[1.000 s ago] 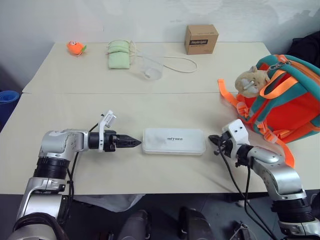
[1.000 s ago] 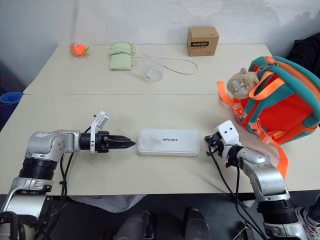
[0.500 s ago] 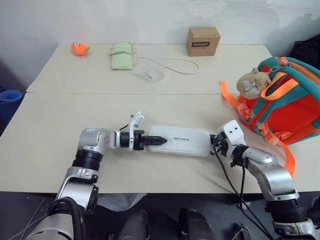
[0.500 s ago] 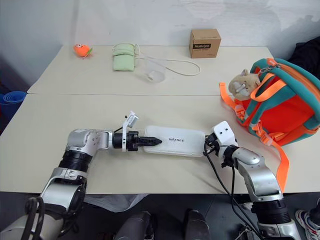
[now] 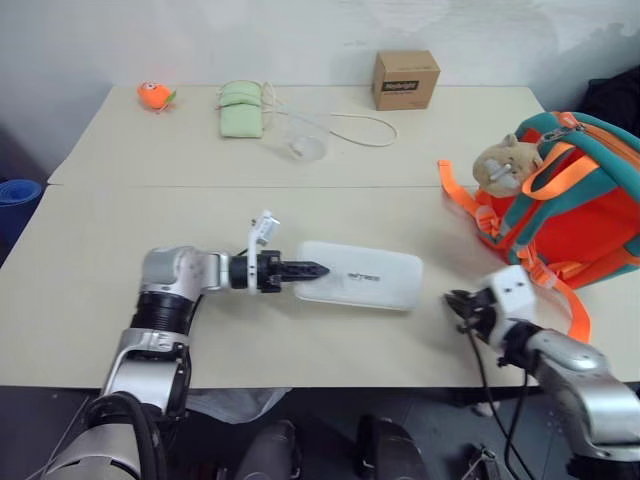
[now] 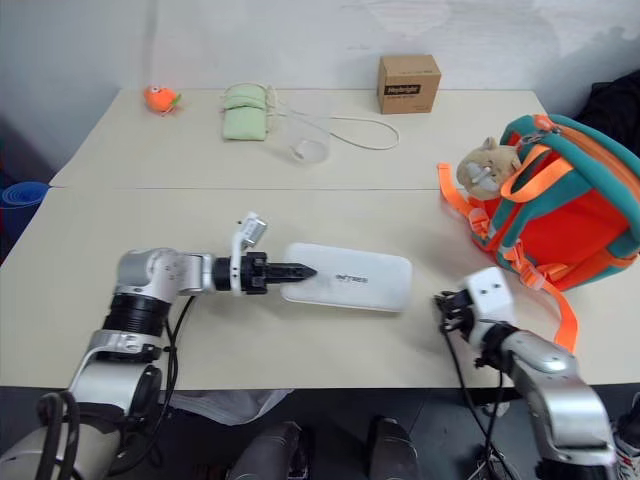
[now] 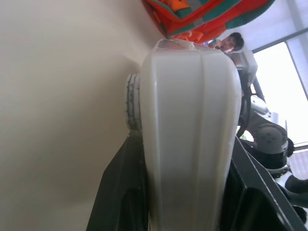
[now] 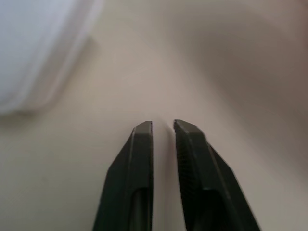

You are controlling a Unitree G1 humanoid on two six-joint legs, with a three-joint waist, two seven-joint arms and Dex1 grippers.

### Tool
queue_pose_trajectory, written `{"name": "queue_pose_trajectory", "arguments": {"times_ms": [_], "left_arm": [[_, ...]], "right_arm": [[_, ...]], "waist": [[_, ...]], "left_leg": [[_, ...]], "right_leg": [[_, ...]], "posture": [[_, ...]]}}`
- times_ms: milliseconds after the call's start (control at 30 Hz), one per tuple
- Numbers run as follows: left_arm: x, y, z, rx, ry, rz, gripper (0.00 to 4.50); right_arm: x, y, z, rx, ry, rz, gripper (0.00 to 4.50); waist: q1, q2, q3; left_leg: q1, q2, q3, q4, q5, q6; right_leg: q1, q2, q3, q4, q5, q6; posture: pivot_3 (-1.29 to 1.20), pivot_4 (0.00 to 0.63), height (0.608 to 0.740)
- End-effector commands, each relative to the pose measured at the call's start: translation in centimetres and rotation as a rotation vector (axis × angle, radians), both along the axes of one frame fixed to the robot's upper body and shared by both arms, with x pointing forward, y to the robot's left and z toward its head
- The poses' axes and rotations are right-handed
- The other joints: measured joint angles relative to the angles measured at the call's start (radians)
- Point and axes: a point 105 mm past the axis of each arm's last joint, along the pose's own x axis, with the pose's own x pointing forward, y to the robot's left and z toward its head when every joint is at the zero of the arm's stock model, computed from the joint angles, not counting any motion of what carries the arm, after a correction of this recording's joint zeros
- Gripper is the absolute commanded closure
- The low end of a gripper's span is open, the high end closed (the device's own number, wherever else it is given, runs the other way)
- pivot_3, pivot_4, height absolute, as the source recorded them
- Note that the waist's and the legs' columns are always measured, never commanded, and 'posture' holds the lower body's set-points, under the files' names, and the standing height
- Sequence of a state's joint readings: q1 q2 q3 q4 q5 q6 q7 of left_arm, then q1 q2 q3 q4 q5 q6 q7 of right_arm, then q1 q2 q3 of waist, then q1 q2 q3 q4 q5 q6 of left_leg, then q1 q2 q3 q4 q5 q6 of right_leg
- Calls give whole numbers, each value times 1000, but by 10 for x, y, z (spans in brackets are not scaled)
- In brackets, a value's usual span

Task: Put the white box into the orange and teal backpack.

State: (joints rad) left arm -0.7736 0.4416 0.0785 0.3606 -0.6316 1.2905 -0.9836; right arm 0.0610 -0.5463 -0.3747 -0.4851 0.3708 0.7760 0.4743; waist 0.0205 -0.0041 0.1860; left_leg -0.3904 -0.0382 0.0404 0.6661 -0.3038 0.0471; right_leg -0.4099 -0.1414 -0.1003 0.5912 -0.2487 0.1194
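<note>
My right gripper should next grab the backpack (image 5: 590, 272) by its shoulder strap to keep it steady, so it can take in the white box (image 5: 362, 277).
The white box (image 5: 362, 277) lies lengthwise near the middle of the front table, its small dark lettering facing up. My left gripper (image 5: 306, 270) points right and is shut on the box's left end. The left wrist view has the box (image 7: 192, 120) held between the two black fingers (image 7: 120, 192). My right gripper (image 5: 458, 300) hovers off the box's right end, apart from it, near the table's front edge. Its fingertips (image 8: 144, 130) stand slightly open with nothing between them. The orange and teal backpack (image 5: 585, 205) sits at the table's right, a beige plush charm (image 5: 503, 163) on its front.
Along the far edge sit a brown cardboard box (image 5: 404, 79), a green pouch (image 5: 240, 110), a clear cup (image 5: 305, 135), a white cord (image 5: 360, 125) and a small orange toy (image 5: 152, 95). Orange straps (image 5: 460, 190) trail from the backpack onto the table.
My left gripper moved right and closed on the box's left end. My right gripper drew back from the box's right end toward the front edge and opened a little.
</note>
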Motion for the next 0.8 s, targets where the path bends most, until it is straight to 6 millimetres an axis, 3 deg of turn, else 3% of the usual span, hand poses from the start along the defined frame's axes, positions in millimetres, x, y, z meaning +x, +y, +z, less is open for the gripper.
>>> {"name": "queue_pose_trajectory", "arguments": {"times_ms": [33, 167, 267, 333, 500, 600, 700, 800], "left_arm": [[-7, 17, 28, -88, -95, 20, 3222], [-12, 34, 35, -112, -116, 60, 3222], [-19, 40, 50, -144, -174, 52, 3222], [-19, 38, 59, -141, -209, 51, 3222], [1, 29, 55, -19, -254, 142, 3238], [5, 31, 66, -41, -285, 166, 3238], [5, 37, 71, -44, -307, 192, 3238], [4, 41, 72, -42, -318, 215, 3238]], "right_arm": [[-12, -20, 37, 1, -113, -85, 2317], [-13, -35, 52, 31, -161, -157, 1004], [7, -41, 60, 121, -206, -185, 11], [26, -39, 63, 142, -225, -178, 0], [77, -28, 60, 90, -218, -124, 0], [101, -31, 63, 95, -252, -144, 0], [113, -30, 68, 105, -296, -115, 625], [117, -31, 71, 101, -313, -88, 1621]], "waist": [[1, 0, 0], [3, 0, 0], [1, 0, 0], [1, 0, 0], [1, 1, 1], [-2, 1, 1], [-9, 1, 1], [-16, 1, 1]], "left_leg": [[0, 1, 0, 0, 0, 0], [1, 3, 0, -1, -2, -5], [1, 2, 0, 0, -3, -5], [1, 1, 0, 0, -3, -5], [1, 0, 0, -1, 0, -1], [0, 0, 1, -2, 0, -1], [-1, 0, 3, -1, 1, 0], [-1, 1, 3, -1, 1, 0]], "right_leg": [[0, 0, 0, 0, 0, 0], [0, 0, 0, 0, 0, -1], [0, 1, 0, 0, 0, -1], [0, 1, 2, 0, 0, -1], [-1, 2, 2, 1, 0, -1], [-2, 2, 2, 0, 0, -1], [-2, 2, 2, -1, 0, -1], [-2, 3, 2, -1, 0, -1]], "posture": [[0, 150, 740], [0, 150, 740], [0, 150, 740], [0, 150, 740], [0, 150, 740], [0, 150, 740], [0, 150, 740], [0, 150, 740]]}}
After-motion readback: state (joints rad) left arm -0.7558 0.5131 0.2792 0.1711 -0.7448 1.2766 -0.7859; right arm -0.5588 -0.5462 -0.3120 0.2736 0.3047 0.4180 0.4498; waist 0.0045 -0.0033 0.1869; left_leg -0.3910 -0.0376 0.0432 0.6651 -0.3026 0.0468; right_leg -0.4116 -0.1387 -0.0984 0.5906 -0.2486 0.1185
